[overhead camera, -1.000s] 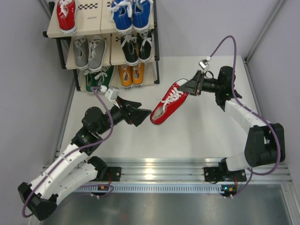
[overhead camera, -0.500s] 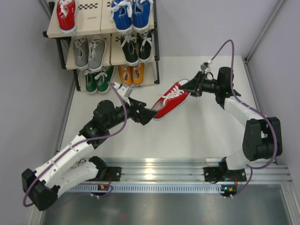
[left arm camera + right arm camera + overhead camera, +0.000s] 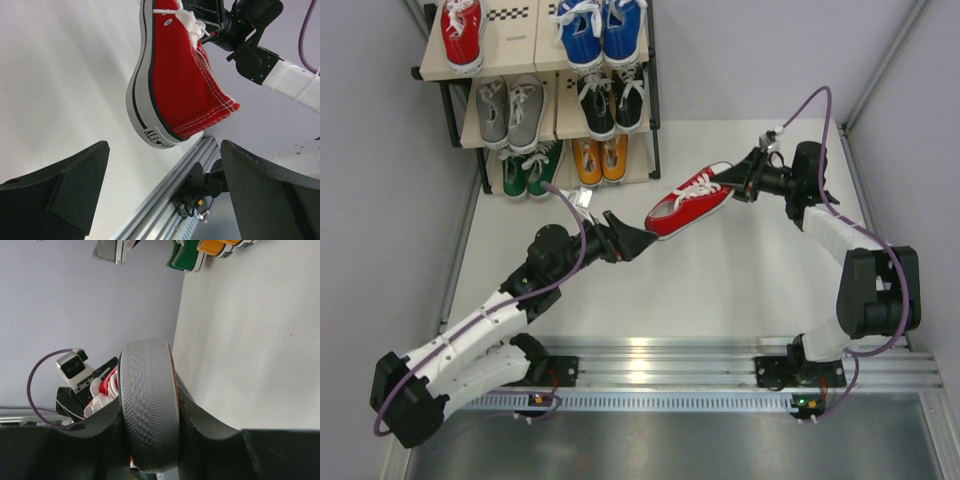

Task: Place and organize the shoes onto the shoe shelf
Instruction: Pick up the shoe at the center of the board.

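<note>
My left gripper will grab the red shoe by its heel next, so that the shoe's toe stays free to slide onto the top board of the shelf.
My right gripper [image 3: 733,181] is shut on the toe of a red shoe [image 3: 688,200] and holds it above the table; in the right wrist view the grey toe cap [image 3: 149,415] sits clamped between the fingers. My left gripper [image 3: 636,239] is open, just off the shoe's heel and not touching it. In the left wrist view the heel [image 3: 175,90] hangs above and between the open fingers [image 3: 60,185]. The shoe shelf [image 3: 545,65] stands at the back left with one red shoe [image 3: 462,30], a blue pair [image 3: 600,30], a grey pair [image 3: 510,110], a black pair [image 3: 612,100], a green pair [image 3: 530,170] and an orange pair [image 3: 600,158].
A bare stretch of the shelf's top board [image 3: 515,30] lies between the red shoe and the blue pair. Grey walls close in on both sides. An aluminium rail [image 3: 660,365] runs along the near edge by the arm bases.
My right gripper has pulled the red shoe down and to the right and levelled it. My left arm has reached right, bringing its open gripper to the shoe's heel.
</note>
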Available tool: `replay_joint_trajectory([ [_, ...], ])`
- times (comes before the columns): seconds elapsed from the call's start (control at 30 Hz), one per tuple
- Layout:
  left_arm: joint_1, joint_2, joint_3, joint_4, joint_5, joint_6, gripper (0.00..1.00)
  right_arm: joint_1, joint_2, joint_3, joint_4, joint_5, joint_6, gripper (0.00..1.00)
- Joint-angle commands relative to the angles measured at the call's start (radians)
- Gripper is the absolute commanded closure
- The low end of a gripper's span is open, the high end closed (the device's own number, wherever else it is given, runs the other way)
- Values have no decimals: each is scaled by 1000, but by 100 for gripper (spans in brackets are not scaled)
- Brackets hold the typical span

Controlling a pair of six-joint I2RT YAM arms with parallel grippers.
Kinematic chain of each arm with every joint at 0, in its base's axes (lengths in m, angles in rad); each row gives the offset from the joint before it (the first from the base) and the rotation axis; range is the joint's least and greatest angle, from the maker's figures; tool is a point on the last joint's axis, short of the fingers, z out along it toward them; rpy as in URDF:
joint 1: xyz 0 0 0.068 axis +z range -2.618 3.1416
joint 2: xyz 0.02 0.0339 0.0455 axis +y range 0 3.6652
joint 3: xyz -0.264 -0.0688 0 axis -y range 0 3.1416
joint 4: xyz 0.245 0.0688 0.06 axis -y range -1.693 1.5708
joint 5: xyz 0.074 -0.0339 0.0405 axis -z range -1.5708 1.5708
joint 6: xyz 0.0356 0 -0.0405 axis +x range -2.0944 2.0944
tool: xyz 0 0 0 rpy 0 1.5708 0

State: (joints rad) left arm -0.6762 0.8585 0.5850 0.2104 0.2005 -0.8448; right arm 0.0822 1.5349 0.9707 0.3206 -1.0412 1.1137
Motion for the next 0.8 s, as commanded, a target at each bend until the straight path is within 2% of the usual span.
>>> replay_joint_trajectory([
  [0.0,-3,43,19,116,13,-120,2,-4,-16,31,95,-29,60,100],
  [0.2,-5,122,64,155,-9,-163,2,1,-35,11,106,-28,63,100],
  [0.47,-14,105,22,297,-171,-194,2,5,-50,-13,126,-22,75,100],
  [0.77,-17,145,45,323,-188,-214,2,14,-42,-12,147,-20,93,100],
])
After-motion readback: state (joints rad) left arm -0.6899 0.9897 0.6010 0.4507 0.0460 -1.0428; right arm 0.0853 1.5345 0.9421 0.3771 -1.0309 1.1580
